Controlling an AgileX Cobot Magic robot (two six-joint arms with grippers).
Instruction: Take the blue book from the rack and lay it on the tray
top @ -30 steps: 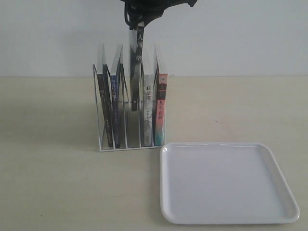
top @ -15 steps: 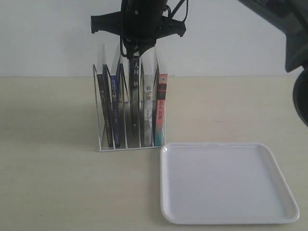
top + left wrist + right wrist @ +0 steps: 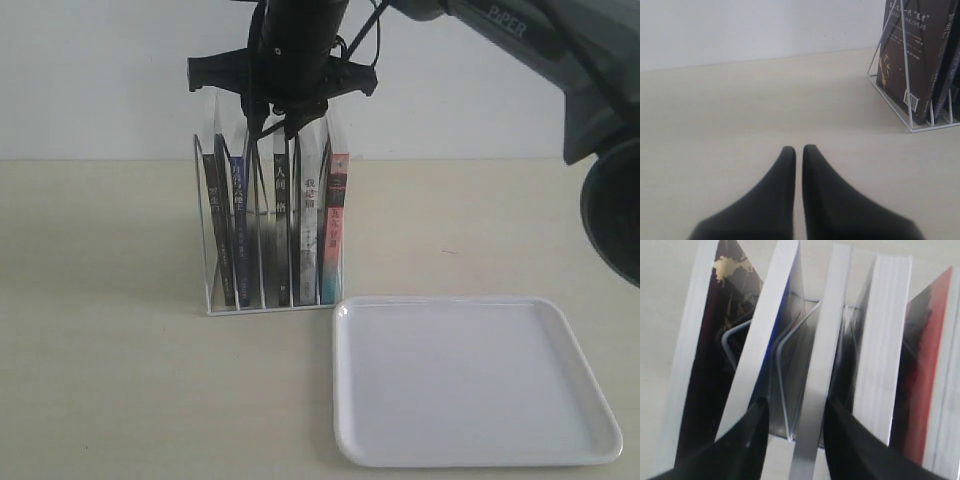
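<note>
My right gripper picks up the book by its top page edge (image 3: 240,135) next, to lay the blue book (image 3: 237,212) on the white tray.
The white wire rack (image 3: 207,235) holds several upright books. The blue book (image 3: 237,212) stands in the second slot from the left, its blue spine facing the exterior camera. In the right wrist view the blue book (image 3: 761,347) shows its white page edge, just left of my fingers. My right gripper (image 3: 284,122) hovers over the rack top. The right gripper (image 3: 795,426) is open, its jaws astride the top edge of a black-spined book (image 3: 282,218) without clamping it. My left gripper (image 3: 798,150) is shut on nothing above the table, left of the rack (image 3: 905,75). The white tray (image 3: 345,312) lies bare.
The right arm (image 3: 520,40) reaches across from the upper right. A pale-spined book (image 3: 308,230) and a pink-and-teal book (image 3: 335,225) fill the right slots. The tray's near corner almost touches the rack's front right foot. A white wall stands behind the beige table (image 3: 100,400).
The black-spined book, held partly raised out of its slot a second ago, has come down into it. My right gripper descended with it and now stands open around its top.
</note>
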